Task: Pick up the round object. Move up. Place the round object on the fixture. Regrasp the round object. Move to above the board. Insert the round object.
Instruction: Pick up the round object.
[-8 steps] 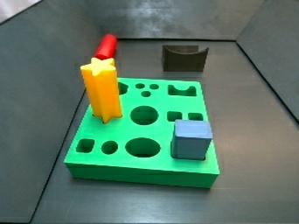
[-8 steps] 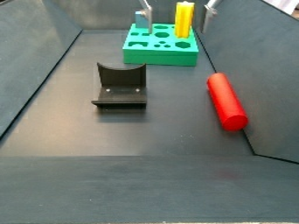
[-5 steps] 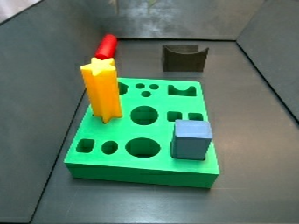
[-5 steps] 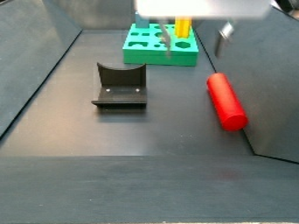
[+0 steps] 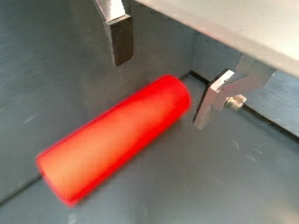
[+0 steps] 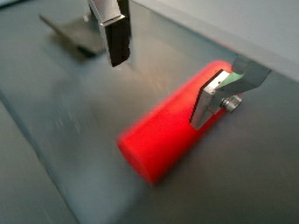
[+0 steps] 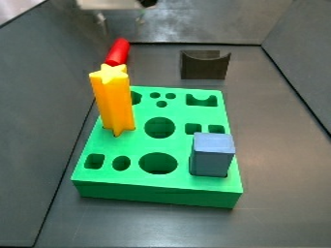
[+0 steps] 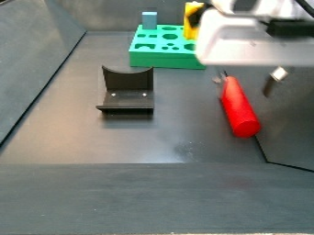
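I need to grab the red round object by its rounded body [image 7: 116, 53] next with my gripper, so that it can be placed on the fixture [image 7: 203, 64].
The round object, a glossy red peg [image 8: 240, 108], lies flat on the dark floor beside the right wall; it also shows in a side view [image 7: 118, 48] behind the board. My gripper [image 8: 249, 78] hangs just above the peg's far end, open and empty. In both wrist views the peg [image 5: 117, 144] [image 6: 176, 122] lies below the gripper [image 5: 167, 74] [image 6: 163, 74], with one end between the spread fingers [image 5: 121, 39] and not touched by either. The fixture [image 8: 125, 89] [image 7: 203, 64] stands apart on the floor. The green board [image 7: 162, 145] [image 8: 166, 46] lies beyond.
A yellow star peg [image 7: 111, 97] stands upright in the board and a blue-grey cube [image 7: 212, 155] sits on its near corner. Sloped grey walls [image 8: 288, 110] close in the floor; the red peg lies right against one.
My gripper has come away from the board and down over the red peg's end. The peg, fixture and board have not moved.
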You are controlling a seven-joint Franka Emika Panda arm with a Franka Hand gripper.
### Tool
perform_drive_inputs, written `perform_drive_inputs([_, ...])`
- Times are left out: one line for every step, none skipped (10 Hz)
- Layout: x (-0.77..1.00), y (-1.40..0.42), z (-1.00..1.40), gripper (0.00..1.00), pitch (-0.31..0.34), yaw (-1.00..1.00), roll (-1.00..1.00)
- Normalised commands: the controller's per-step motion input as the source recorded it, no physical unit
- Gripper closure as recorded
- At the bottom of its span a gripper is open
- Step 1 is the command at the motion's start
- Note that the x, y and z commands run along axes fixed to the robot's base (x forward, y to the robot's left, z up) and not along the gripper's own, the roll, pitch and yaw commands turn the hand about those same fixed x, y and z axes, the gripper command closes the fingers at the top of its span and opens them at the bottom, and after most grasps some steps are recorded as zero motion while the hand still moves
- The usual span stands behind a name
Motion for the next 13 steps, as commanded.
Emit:
perform_drive_inputs([-0.01,0.29,-0.74,0.00,-0.104,-0.02,-0.21])
perform_drive_inputs([0.00,0.23,-0.68,0.00,-0.113,0.00,-0.24])
perform_drive_inputs([0.13,0.07,-0.75,0.00,-0.103,0.00,-0.19])
perform_drive_inputs([0.03,0.00,-0.80,0.00,-0.093,0.00,-0.16])
perform_drive_inputs([0.00,-0.07,-0.72,0.00,-0.114,0.00,-0.17])
perform_drive_inputs([0.00,-0.13,-0.62,0.00,-0.179,0.00,-0.20])
perform_drive_inputs([0.00,-0.18,-0.53,0.00,-0.237,0.00,-0.21])
perform_drive_inputs([0.00,-0.16,-0.55,0.00,-0.230,0.00,-0.21])
perform_drive_inputs([0.03,-0.20,-0.61,0.00,-0.207,0.00,-0.19])
perform_drive_inputs([0.13,-0.28,-0.69,0.00,-0.184,0.00,-0.15])
perform_drive_inputs([0.19,-0.32,-0.75,0.00,-0.169,0.00,-0.13])
perform_drive_inputs([0.31,-0.33,-0.94,0.00,-0.113,0.00,-0.06])
perform_drive_inputs([0.49,-0.39,-1.00,0.00,-0.066,0.00,-0.03])
